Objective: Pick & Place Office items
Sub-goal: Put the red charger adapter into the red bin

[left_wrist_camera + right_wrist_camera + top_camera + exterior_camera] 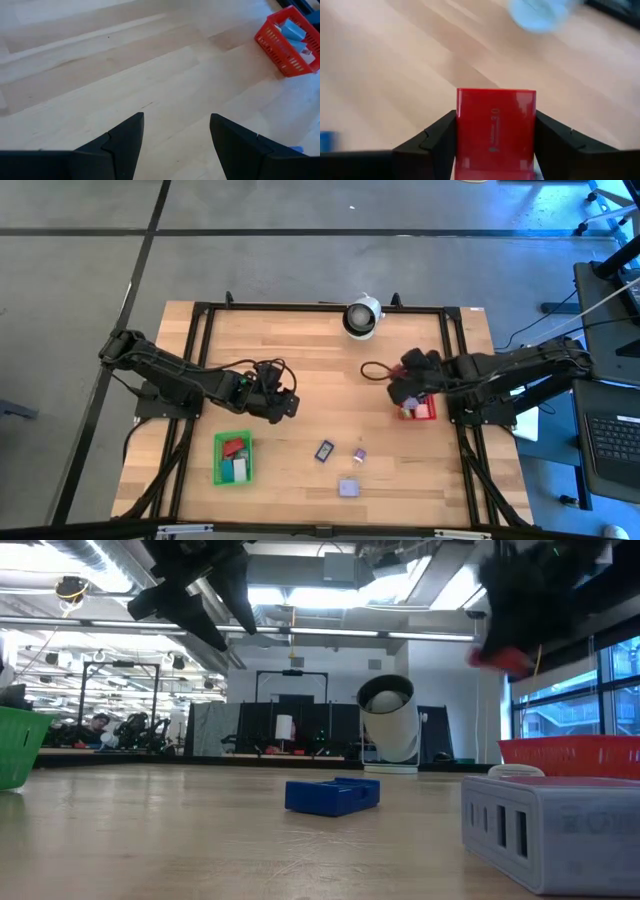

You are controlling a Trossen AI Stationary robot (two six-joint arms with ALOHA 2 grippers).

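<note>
The red piece hangs above the red bin's rim (431,410) and would fall if my right gripper opened now, so it is too early to let go. I should first lower the piece about 10 cm and move it about 7 cm across, over the red bin.
My right gripper (496,122) is shut on a red blocky piece (496,112) and hangs in the air by the red bin (422,412) at the table's right. The low view shows the piece (500,658) well above that bin (575,754). My left gripper (176,131) is open and empty, above bare wood just beyond the green bin (233,457), which holds red and teal pieces. A blue piece (324,450), a tiny lavender piece (359,454) and a lavender block (348,487) lie flat on the table between the bins. My right gripper pinches the red piece by its two opposite side faces (461,131), one finger on each side. The piece is lifted clear of the table and stands out past the fingertips. The fingers come down at a slant, from above and the right.
A round white-and-black device (362,317) stands at the table's far edge. The red bin (289,41) holds light blue pieces. A black cable loop (373,370) lies left of the right gripper. Bare wood stretches between the two arms.
</note>
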